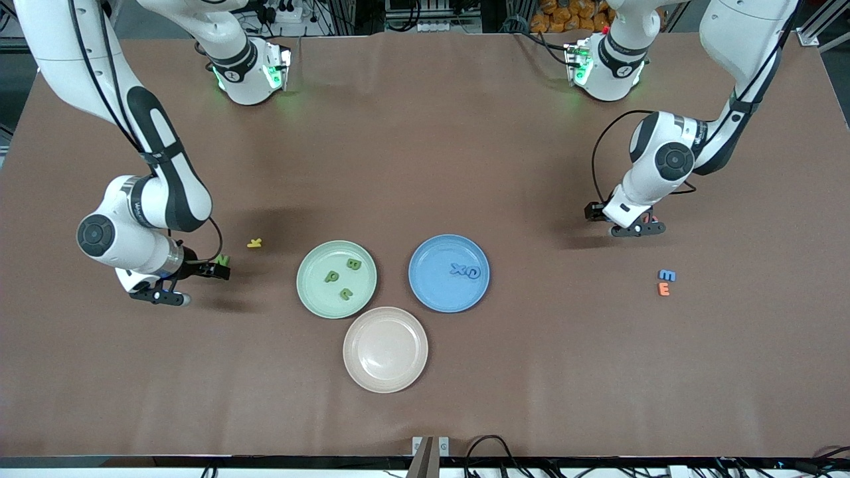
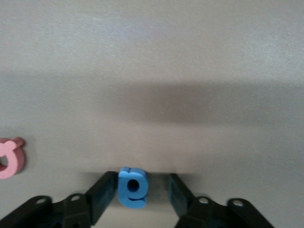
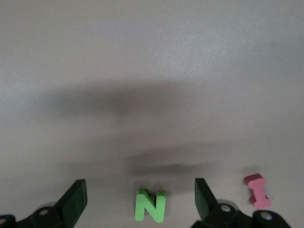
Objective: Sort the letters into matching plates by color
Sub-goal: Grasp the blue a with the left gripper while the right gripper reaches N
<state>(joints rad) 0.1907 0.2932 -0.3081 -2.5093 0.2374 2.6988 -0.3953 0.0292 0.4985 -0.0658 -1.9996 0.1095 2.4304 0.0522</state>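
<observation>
The green N is lower than the fingers of the robot's right gripper, so they would miss it if they closed now. The right gripper needs to go about 4 cm across toward the N and about 3 cm down first, then close on the N.
The mint green plate holds three dark green letters. The blue plate holds a blue X and G. A blue m lies on the table toward the left arm's end. My left gripper is down at the table around a blue letter a. One finger touches it and the other stands apart. My right gripper is open higher up than a green N, touching neither side.
A beige-pink plate lies nearer the front camera than the other two plates. A yellow letter lies beside the N, and an orange E next to the blue E. Pink letters lie beside each gripper.
</observation>
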